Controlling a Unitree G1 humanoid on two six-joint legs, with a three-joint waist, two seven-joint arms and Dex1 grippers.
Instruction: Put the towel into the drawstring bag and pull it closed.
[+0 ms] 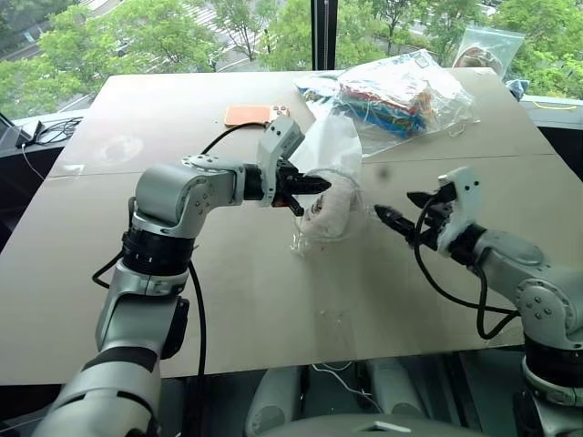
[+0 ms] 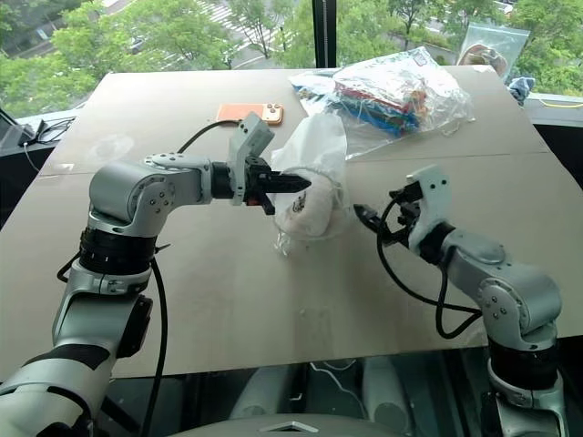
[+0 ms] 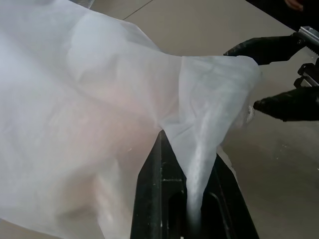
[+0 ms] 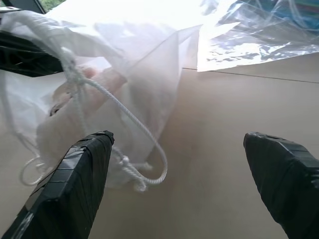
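I will next grab the slack white cord's loop that stands out from the side of the bag with my right gripper, to pull the bag closed.
My left gripper (image 1: 314, 187) is shut on the upper fabric of the drawstring bag (image 1: 332, 146) and holds it up over the middle of the table. The bag is thin, white and semi-sheer. The towel (image 1: 330, 217) shows through it as a pinkish lump low inside. White cords (image 4: 124, 114) loop loosely from the side of the bag facing my right gripper. My right gripper (image 1: 394, 204) is open just right of the bag, pointing at it, with nothing between its fingers. In the left wrist view the fabric (image 3: 199, 164) is pinched between the black fingers (image 3: 154, 199).
A clear plastic bag of colourful items (image 1: 401, 91) lies at the back right of the table (image 1: 228, 309). An orange phone (image 1: 250, 114) lies behind the bag. Another clear bag (image 1: 487, 45) leans at the window. Cables (image 1: 46, 132) sit off the left edge.
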